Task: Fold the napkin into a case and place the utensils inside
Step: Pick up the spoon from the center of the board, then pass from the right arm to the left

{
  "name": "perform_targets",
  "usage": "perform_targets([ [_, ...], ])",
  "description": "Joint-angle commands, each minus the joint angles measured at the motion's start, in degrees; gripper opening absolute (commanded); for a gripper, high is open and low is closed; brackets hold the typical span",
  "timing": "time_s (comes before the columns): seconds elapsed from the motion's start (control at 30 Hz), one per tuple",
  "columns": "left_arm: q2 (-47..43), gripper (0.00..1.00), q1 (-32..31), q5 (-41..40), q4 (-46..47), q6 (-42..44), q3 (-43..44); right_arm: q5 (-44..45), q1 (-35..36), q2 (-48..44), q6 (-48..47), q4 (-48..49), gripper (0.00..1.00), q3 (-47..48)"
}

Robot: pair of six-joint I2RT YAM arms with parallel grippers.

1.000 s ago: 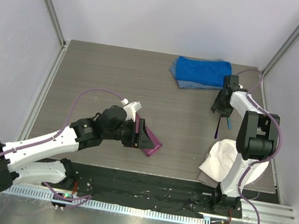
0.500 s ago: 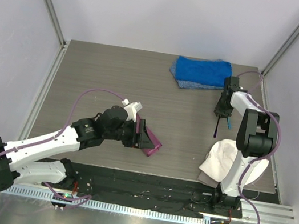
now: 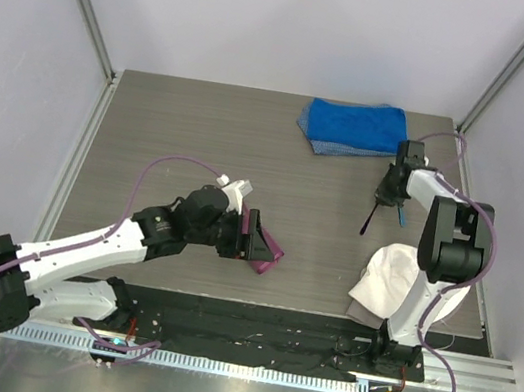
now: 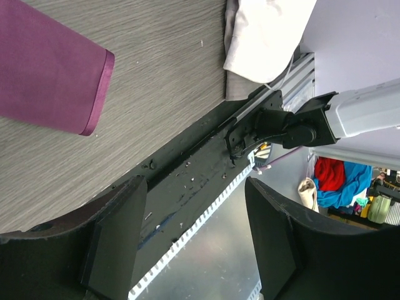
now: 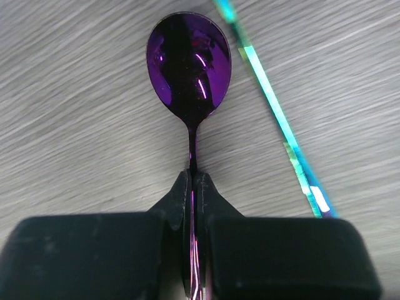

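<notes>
My right gripper is closed around the spoon's thin handle just below its purple bowl, so the spoon (image 3: 368, 220) would come up if I lifted my right gripper now.
The napkin (image 3: 270, 252) is a folded magenta strip lying near the table's front centre; in the left wrist view the napkin (image 4: 44, 72) fills the upper left. My left gripper (image 3: 256, 238) hovers right by it, open, and the gripper (image 4: 197, 240) has nothing between its fingers. My right gripper (image 3: 391, 189) is at the far right, shut on the thin handle of the spoon (image 5: 189, 62), whose shiny purple bowl sticks out ahead of the jaws. The spoon (image 3: 368, 220) slants toward the lower left. The teal fork (image 5: 275, 112) lies on the table beside it, also visible as the fork (image 3: 399, 216).
A thick blue towel (image 3: 353, 127) lies at the back right. A white cloth (image 3: 395, 275) sits at the front right by the right arm's base, and the cloth (image 4: 269, 37) shows near the black base plate (image 4: 187, 175). Walls close in the table's sides.
My right gripper has closed on the spoon's handle, and the spoon now slants lower-left. My left gripper has stayed just as open and shifted slightly right beside the napkin.
</notes>
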Motion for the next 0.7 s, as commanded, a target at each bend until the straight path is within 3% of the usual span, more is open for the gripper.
perform_targets([
  [0.0,2.15,0.69,-0.26,0.57,3.43,-0.79,1.91,-13.72,0.87,-3.59,4.79,2.47,0.01,-6.4],
  [0.33,9.44,0.68,-0.96,-4.26,10.37,-0.27,3.74,-29.73,5.08,-18.62,9.89,10.11,0.01,-17.73],
  [0.67,18.24,0.69,-2.72,-6.64,18.63,-1.93,6.56,-32.39,13.87,-31.63,21.83,18.9,0.01,-27.24],
])
